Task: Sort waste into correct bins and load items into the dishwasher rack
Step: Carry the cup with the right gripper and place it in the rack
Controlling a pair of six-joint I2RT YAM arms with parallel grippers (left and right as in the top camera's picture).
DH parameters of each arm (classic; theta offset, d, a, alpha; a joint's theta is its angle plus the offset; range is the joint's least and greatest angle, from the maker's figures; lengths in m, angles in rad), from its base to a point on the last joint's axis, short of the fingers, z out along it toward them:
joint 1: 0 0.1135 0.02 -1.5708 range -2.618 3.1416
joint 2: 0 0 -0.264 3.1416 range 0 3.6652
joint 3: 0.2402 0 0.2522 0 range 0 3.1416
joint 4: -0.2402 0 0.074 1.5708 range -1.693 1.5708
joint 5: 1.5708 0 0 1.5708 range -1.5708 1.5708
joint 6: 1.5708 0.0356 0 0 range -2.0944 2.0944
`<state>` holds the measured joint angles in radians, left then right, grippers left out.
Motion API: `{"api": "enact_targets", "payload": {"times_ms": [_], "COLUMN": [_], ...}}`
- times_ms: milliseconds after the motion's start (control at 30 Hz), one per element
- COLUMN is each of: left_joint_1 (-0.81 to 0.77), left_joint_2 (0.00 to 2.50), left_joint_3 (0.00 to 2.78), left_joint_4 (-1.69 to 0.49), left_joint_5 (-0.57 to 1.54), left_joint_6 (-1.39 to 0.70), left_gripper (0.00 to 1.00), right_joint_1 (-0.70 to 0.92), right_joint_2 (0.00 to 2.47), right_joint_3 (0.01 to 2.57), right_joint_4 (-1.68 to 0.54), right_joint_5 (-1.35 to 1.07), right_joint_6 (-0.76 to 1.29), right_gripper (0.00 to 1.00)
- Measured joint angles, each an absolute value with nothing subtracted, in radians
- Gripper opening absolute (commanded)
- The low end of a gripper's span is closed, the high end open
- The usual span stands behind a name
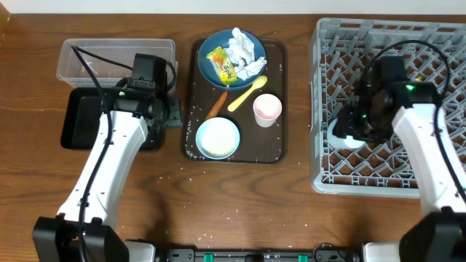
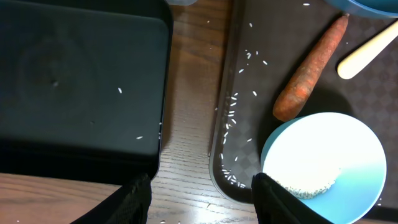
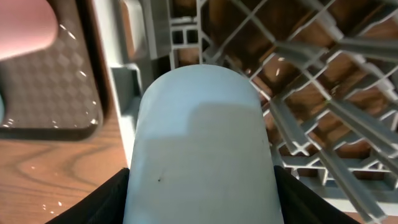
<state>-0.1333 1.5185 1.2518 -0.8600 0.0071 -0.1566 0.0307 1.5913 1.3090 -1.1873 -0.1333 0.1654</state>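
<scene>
I next grab the pink-inside cup by its rim (image 1: 266,108) with my left gripper, its base free for handover to my right gripper.
My left gripper (image 2: 202,202) is open and empty over the table, between the black tray (image 2: 81,81) and the brown serving tray (image 2: 249,37); it also shows overhead (image 1: 169,113). The white bowl (image 2: 323,162) holds rice. The carrot piece (image 2: 311,68), yellow spoon (image 1: 247,93) and pink-inside cup (image 1: 267,109) lie on the serving tray. The blue bowl (image 1: 231,54) holds the tissue (image 1: 244,51) and the wrapper (image 1: 222,65). My right gripper (image 3: 202,193) is shut on a small white cup (image 3: 202,143) at the grey rack's (image 1: 393,44) left edge.
The clear tub (image 1: 116,58) stands behind the black tray at the far left. Loose rice (image 2: 239,112) is scattered along the serving tray's left rim and on the wooden table in front. The rack fills the right side.
</scene>
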Motion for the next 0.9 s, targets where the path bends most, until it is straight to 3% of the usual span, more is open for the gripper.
{"api": "enact_targets", "payload": {"times_ms": [167, 400, 567, 900], "left_joint_1": [-0.133, -0.133, -0.133, -0.134], "left_joint_2": [1.518, 1.518, 1.518, 1.518], "left_joint_3": [1.252, 1.252, 1.252, 1.251], "left_joint_4": [-0.86, -0.86, -0.857, -0.698], "left_joint_5": [0.003, 0.0, 0.0, 0.148], "left_joint_6": [-0.157, -0.157, -0.152, -0.157], "left_gripper": [0.55, 0.56, 0.67, 0.74], "right_joint_1": [0.031, 0.031, 0.031, 0.031], "right_joint_2": [1.652, 1.692, 1.695, 1.668], "right_joint_3": [1.309, 1.309, 1.309, 1.39], "right_joint_4": [-1.191, -1.165, -1.166, -1.174], "right_joint_5": [-0.118, -0.108, -0.112, -0.12], "right_joint_6": [0.165, 0.162, 0.154, 0.152], "right_gripper": [0.46, 0.8, 0.95, 0.99]}}
